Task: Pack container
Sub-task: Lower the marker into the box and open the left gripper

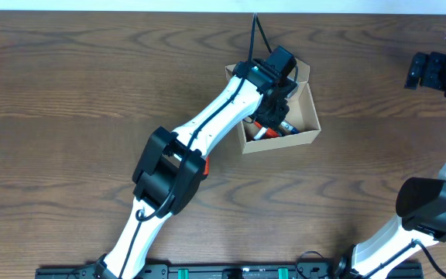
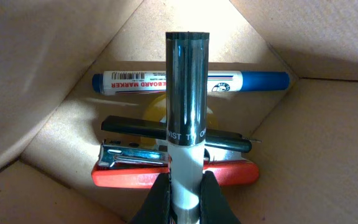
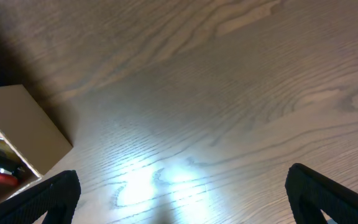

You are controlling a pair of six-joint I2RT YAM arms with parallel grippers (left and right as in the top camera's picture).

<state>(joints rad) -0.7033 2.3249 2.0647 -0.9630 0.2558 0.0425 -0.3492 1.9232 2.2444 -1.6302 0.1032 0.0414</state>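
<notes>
The black-capped marker's white end is inside the container's sides, just over the red stapler, so it is time for my left gripper to let go of the marker now.
The container (image 1: 310, 138) is an open tan cardboard box at the table's upper middle, its flap lid folded back. My left gripper (image 1: 273, 105) reaches into it and is shut (image 2: 186, 193) on a black-capped marker (image 2: 187, 93), held above the contents. Inside lie a blue whiteboard marker (image 2: 253, 81), a red and black stapler (image 2: 135, 171) and a yellow object (image 2: 154, 112), mostly hidden. My right gripper (image 1: 432, 70) is open and empty at the far right (image 3: 182, 196). The container's corner (image 3: 23, 124) shows at the left of the right wrist view.
The wooden table (image 1: 68, 101) stretches around the box. The right arm's base (image 1: 432, 205) stands at the lower right. The left arm (image 1: 200, 132) crosses the middle of the table toward the box.
</notes>
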